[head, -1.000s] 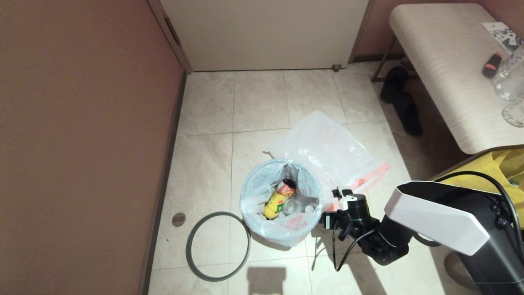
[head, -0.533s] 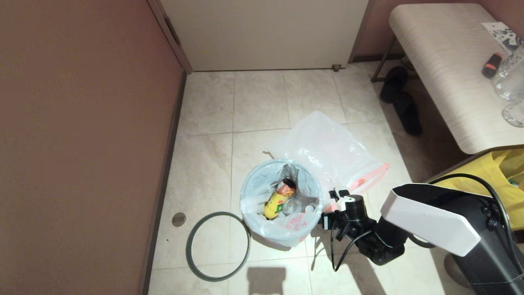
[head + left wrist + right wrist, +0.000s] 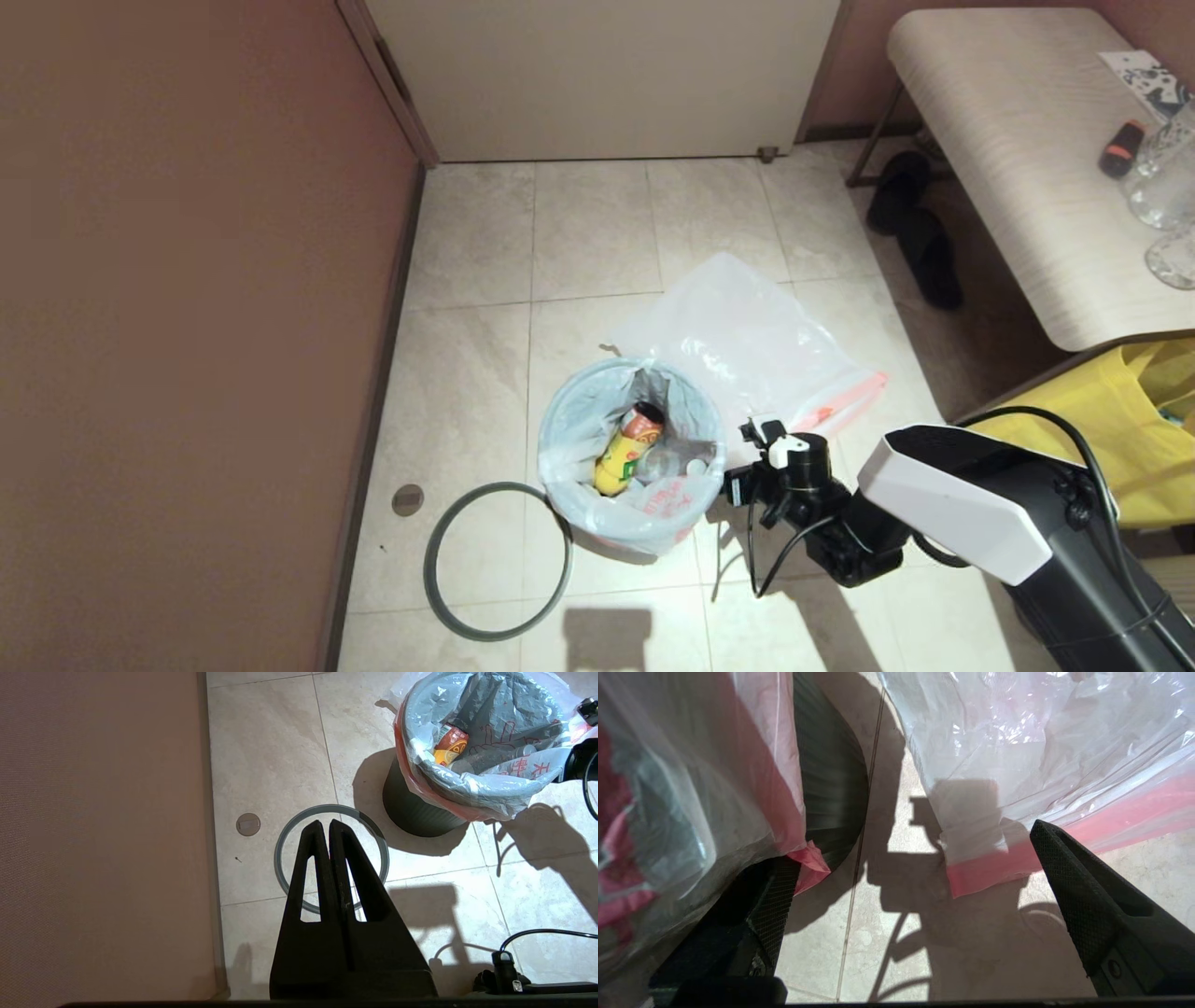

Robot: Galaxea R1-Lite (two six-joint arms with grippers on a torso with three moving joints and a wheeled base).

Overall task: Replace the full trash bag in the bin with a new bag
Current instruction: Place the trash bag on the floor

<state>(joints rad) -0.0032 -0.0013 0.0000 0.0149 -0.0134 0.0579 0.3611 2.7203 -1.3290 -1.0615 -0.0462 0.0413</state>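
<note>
I need to grab the full trash bag next with my right gripper, as its pink hem hangs slack outside the bin's side (image 3: pixel 836 778). I should take the bag by that overhanging hem (image 3: pixel 809 865).
The full trash bag (image 3: pixel 569 439) lines the black bin (image 3: pixel 411 812). Its pink hem is folded over the rim, and a yellow-labelled bottle (image 3: pixel 621 453) lies inside. The new bag (image 3: pixel 747 345) lies flat on the tiles behind and to the right of the bin. My right gripper (image 3: pixel 752 467) is low at the bin's right side and open. In the right wrist view one finger (image 3: pixel 773 905) sits under the full bag's overhanging hem beside the bin wall (image 3: pixel 831 788). The other finger (image 3: pixel 1069 872) is near the new bag's pink hem (image 3: pixel 994 863). My left gripper (image 3: pixel 325 823) is shut and empty above the grey hoop (image 3: pixel 327 807).
The grey hoop (image 3: pixel 428 560) lies on the floor left of the bin, near a round floor plate (image 3: pixel 408 500) and the brown wall. A bench (image 3: pixel 1018 140) with glassware stands at the right, with black slippers (image 3: pixel 915 233) under it and a yellow tote (image 3: pixel 1102 411) beside it.
My right arm has moved left and lower, up against the bin's right side. The bin with its bag has shifted slightly to the left. The left gripper has not moved.
</note>
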